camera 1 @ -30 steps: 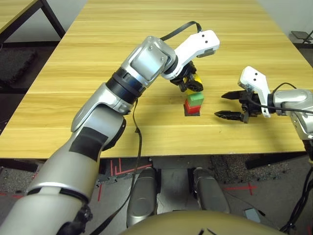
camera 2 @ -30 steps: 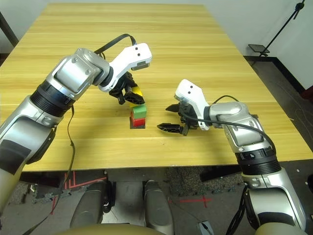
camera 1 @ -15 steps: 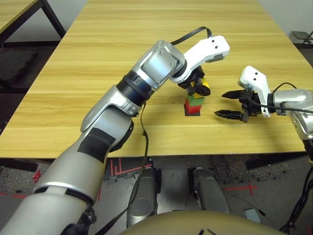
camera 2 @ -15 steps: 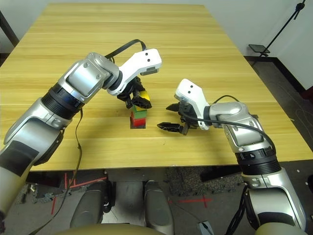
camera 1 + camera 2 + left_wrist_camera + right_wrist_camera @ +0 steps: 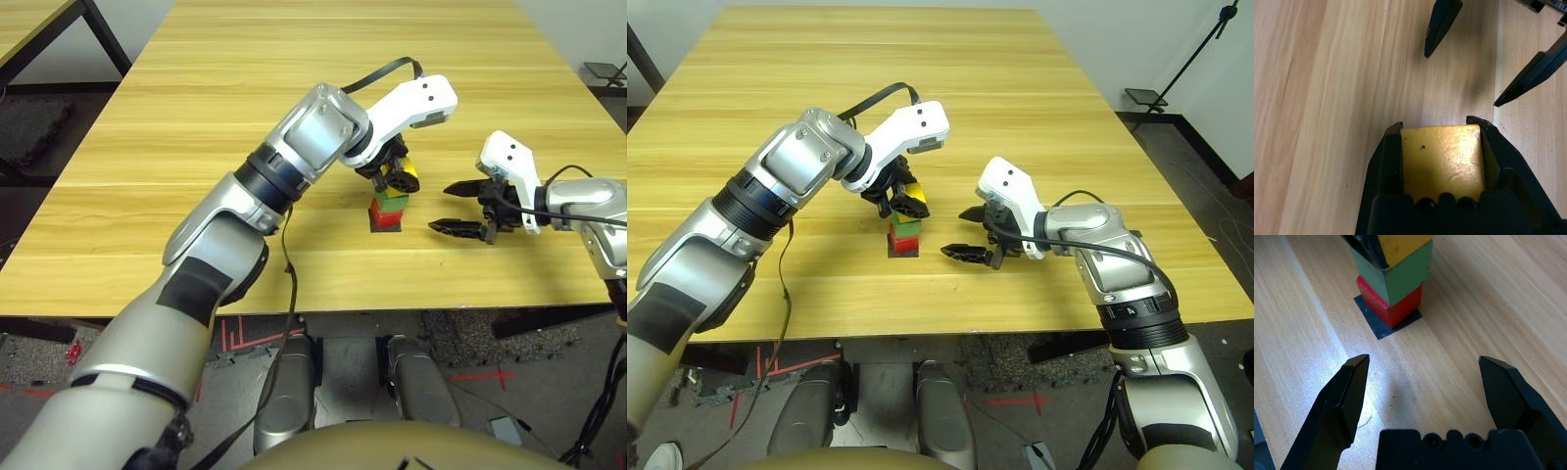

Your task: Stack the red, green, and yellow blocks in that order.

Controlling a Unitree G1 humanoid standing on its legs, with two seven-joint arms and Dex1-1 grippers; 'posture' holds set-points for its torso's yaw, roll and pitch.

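Observation:
The lower edge of the yellow block [image 5: 1442,159] meets the green block's top, so the yellow block would stand. My left gripper opens next.
A red block [image 5: 1393,303] sits on a flat black square [image 5: 1382,325] with a green block [image 5: 1398,274] on top of it. My left gripper [image 5: 397,178] is shut on the yellow block [image 5: 1442,159] and holds it right over the green block, slightly turned. In the right wrist view the yellow block [image 5: 1400,245] looks to meet the green block's top. To the right of the stack, my right gripper [image 5: 441,210] hangs open with nothing in it, pointing at the stack.
The wooden table [image 5: 245,117] stretches wide to the left and behind the stack. Its front edge [image 5: 323,302] runs close below the stack. My left forearm [image 5: 294,157] reaches in diagonally from the left.
My left gripper carried the yellow block to the right, from behind and left of the stack to directly over the green block. The right gripper has stayed in place.

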